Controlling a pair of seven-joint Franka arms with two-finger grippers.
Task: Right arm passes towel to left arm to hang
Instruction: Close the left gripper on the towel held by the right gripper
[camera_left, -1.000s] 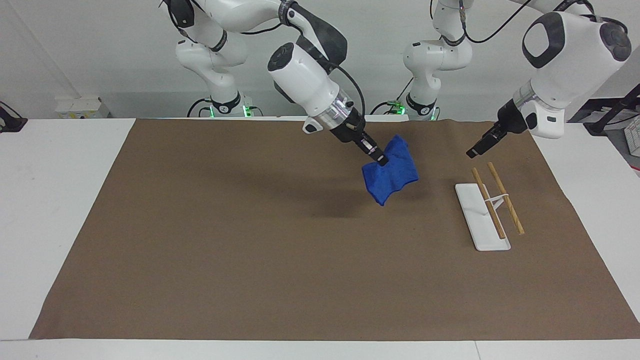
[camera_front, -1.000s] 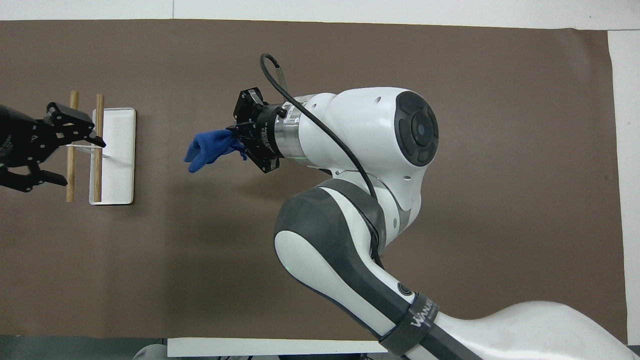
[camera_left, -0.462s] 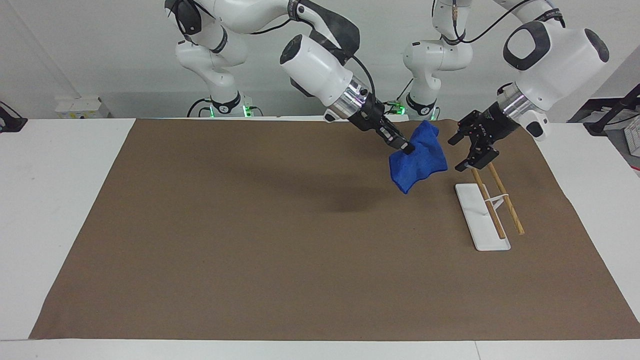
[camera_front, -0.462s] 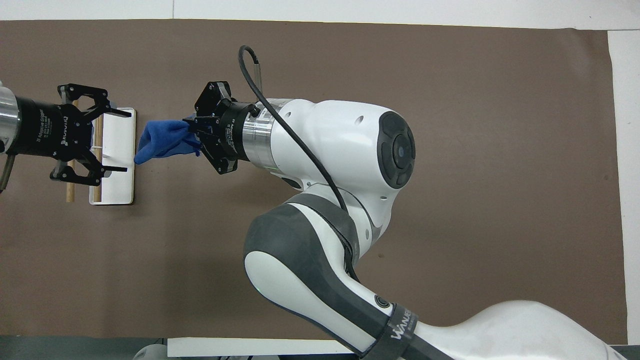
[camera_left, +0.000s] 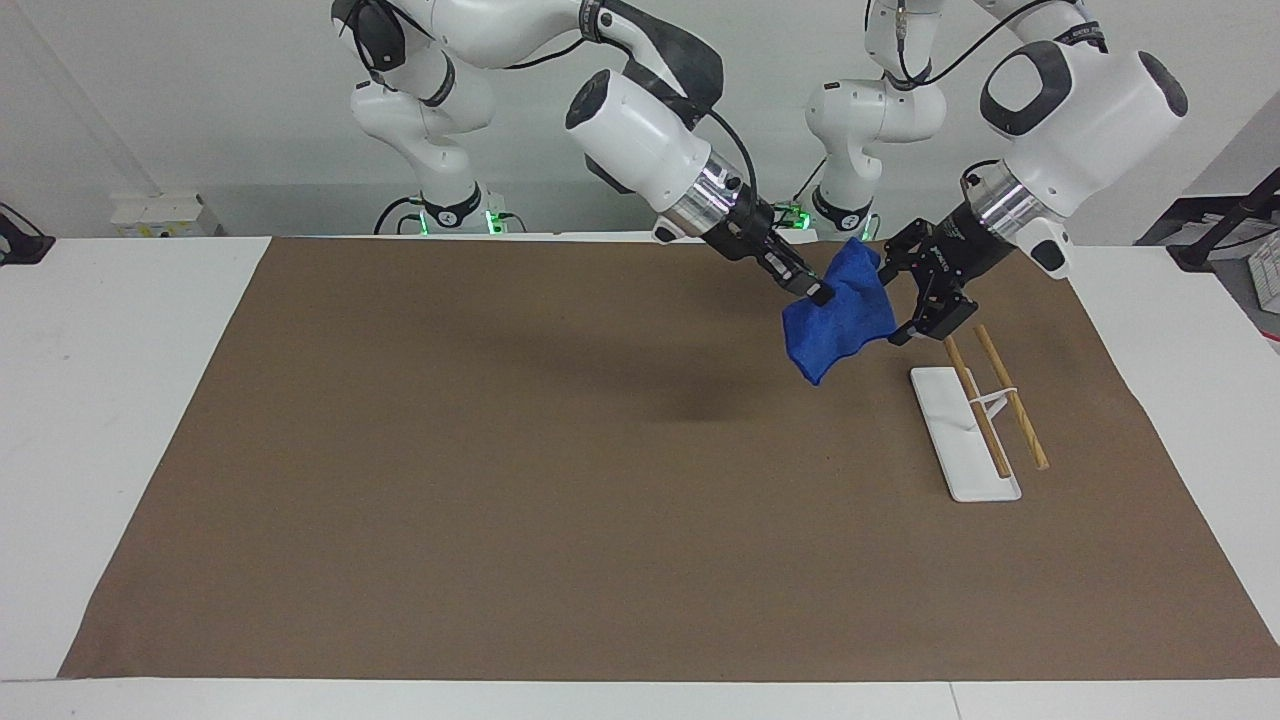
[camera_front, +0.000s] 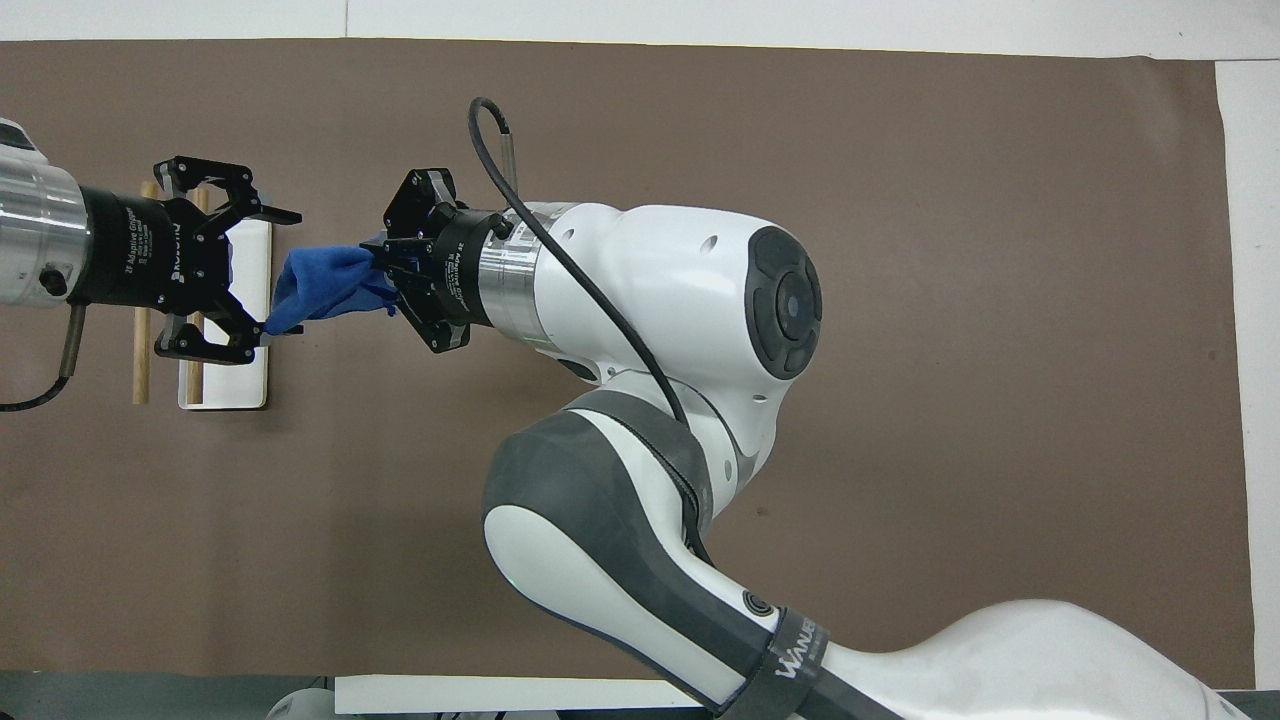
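Note:
I should grab the towel by the towel's loose end (camera_front: 286, 310) with my left gripper next, because the fingers of my right gripper cover the other end. Then I can hang the towel.
My right gripper (camera_left: 817, 293) is shut on the royal-blue towel (camera_left: 838, 322) and holds it up in the air over the brown mat, beside the rack. The towel hangs crumpled from the gripper. In the overhead view the right gripper (camera_front: 386, 276) grips one end of the towel (camera_front: 318, 288). My left gripper (camera_left: 893, 300) is open, with its fingers spread on either side of the towel's free end; in the overhead view the left gripper (camera_front: 284, 272) straddles that end. I cannot tell whether its fingers touch the cloth.
A rack with a white base (camera_left: 948, 440) and two wooden rods (camera_left: 1012, 400) stands on the brown mat (camera_left: 500, 450) toward the left arm's end. It shows under the left gripper in the overhead view (camera_front: 242, 385).
The left gripper has turned and moved in until its fingers straddle the towel's free end. The right gripper has carried the towel toward the left arm's end and higher.

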